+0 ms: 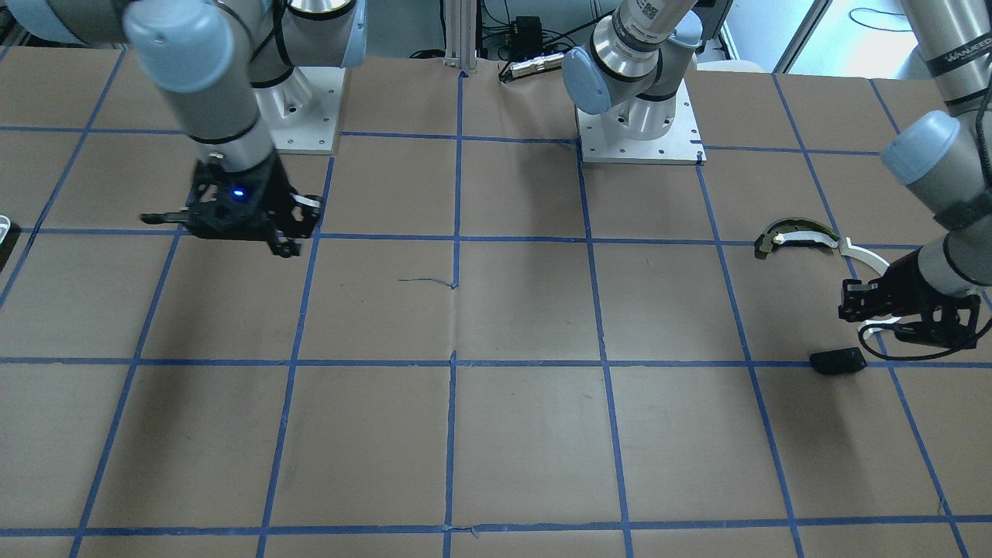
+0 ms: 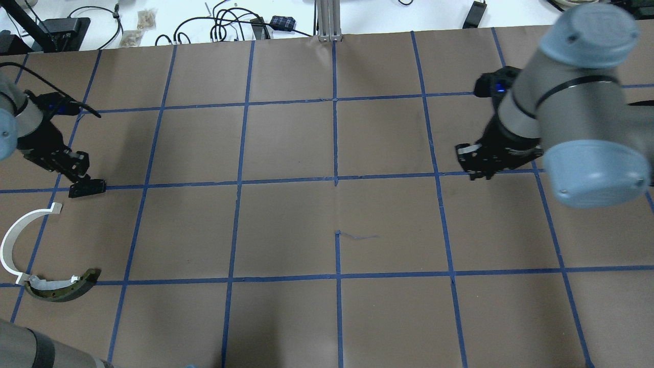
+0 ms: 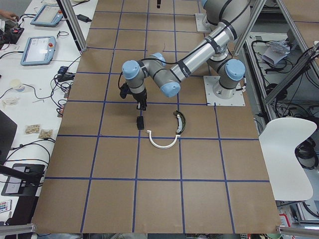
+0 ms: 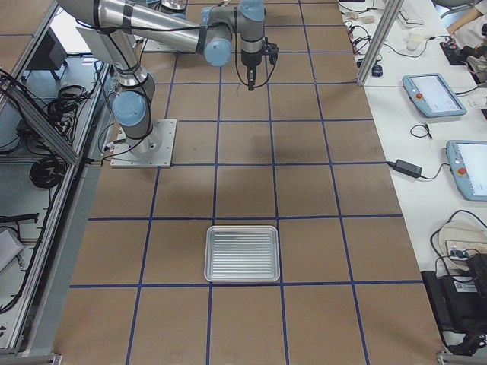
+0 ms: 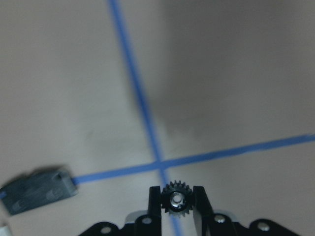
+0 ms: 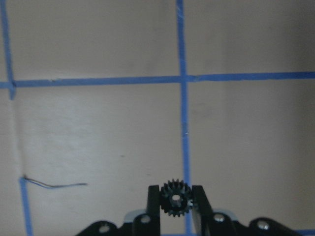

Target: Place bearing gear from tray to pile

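Note:
The bearing gear hangs above the paper, away from the black plate, so it should come down about 6 cm and go about 6 cm across, toward the white curved piece, before my left gripper releases it.
My left gripper (image 5: 176,216) is shut on a small black bearing gear (image 5: 176,199) and hangs low by the pile (image 2: 80,176) (image 1: 852,302). The pile holds a thin white arc (image 2: 15,240) (image 1: 862,256), a curved olive-and-white piece (image 2: 64,286) (image 1: 798,236) and a small flat black plate (image 5: 37,189) (image 2: 88,188) (image 1: 838,361), which lies off to the left of the fingers in the left wrist view, with bare paper between. My right gripper (image 6: 175,216) is shut on a second black gear (image 6: 175,197), above bare paper (image 2: 475,171) (image 1: 285,246). The silver ribbed tray (image 4: 242,253) lies far off; a sliver of it (image 1: 3,229) shows at the front view's left edge.
Brown paper with a blue tape grid (image 2: 335,181) covers the table. The arm bases (image 1: 639,132) (image 1: 298,116) stand at the robot's side. Cables and boxes (image 2: 230,25) lie beyond the far edge. A loose tape thread (image 6: 54,185) lies on the paper.

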`<state>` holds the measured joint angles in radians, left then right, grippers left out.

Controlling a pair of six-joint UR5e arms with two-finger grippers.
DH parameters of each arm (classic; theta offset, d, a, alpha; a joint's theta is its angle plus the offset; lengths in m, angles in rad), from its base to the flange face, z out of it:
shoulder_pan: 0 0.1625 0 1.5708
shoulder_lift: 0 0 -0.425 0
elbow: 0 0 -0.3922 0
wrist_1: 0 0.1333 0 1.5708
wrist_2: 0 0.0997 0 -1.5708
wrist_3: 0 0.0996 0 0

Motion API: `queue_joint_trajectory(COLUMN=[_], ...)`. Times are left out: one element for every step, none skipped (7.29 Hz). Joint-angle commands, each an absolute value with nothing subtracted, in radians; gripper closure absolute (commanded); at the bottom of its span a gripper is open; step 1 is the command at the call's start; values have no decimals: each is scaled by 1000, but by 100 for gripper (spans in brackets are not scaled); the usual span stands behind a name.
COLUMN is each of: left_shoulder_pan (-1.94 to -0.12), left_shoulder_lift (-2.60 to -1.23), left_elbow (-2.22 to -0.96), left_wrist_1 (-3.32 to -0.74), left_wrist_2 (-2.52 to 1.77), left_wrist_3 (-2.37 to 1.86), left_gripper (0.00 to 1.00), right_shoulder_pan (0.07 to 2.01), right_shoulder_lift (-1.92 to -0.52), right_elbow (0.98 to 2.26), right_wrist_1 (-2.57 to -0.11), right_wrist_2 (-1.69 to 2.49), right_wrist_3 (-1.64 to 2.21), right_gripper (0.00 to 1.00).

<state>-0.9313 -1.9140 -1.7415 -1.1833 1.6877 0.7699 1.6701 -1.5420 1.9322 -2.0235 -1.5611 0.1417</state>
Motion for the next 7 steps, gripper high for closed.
queue_joint_trajectory(left_shoulder_pan=[-824, -822, -822, -822, -824, -825, -825], left_shoulder_lift=[-1951, -1969, -1979, -1993, -2006, -2019, -2026], left_elbow=[-1758, -1764, -1766, -1767, -1766, -1766, -1767], left_wrist_1=[-1177, -1166, -1167, -1166, -1166, -1166, -1166], left_wrist_2=[1692, 1690, 1687, 1689, 1687, 1683, 1680], left_wrist_3=[833, 828, 825, 827, 825, 815, 802], left_gripper=[100, 100, 100, 100, 100, 100, 100], right_shoulder_pan=[1877, 1916, 1924, 1922, 1922, 1921, 1896], right_shoulder_lift=[-1299, -1228, -1214, -1213, -1216, -1219, -1239], right_elbow=[1841, 1785, 1760, 1755, 1755, 1753, 1750], right_wrist_1=[-2238, -2241, -2240, -2234, -2230, -2218, -2176], right_wrist_2=[-1528, -1508, -1511, -1517, -1522, -1525, -1526], right_wrist_3=[424, 431, 431, 422, 439, 434, 416], right_gripper=[82, 82, 80, 74, 13, 0, 0])
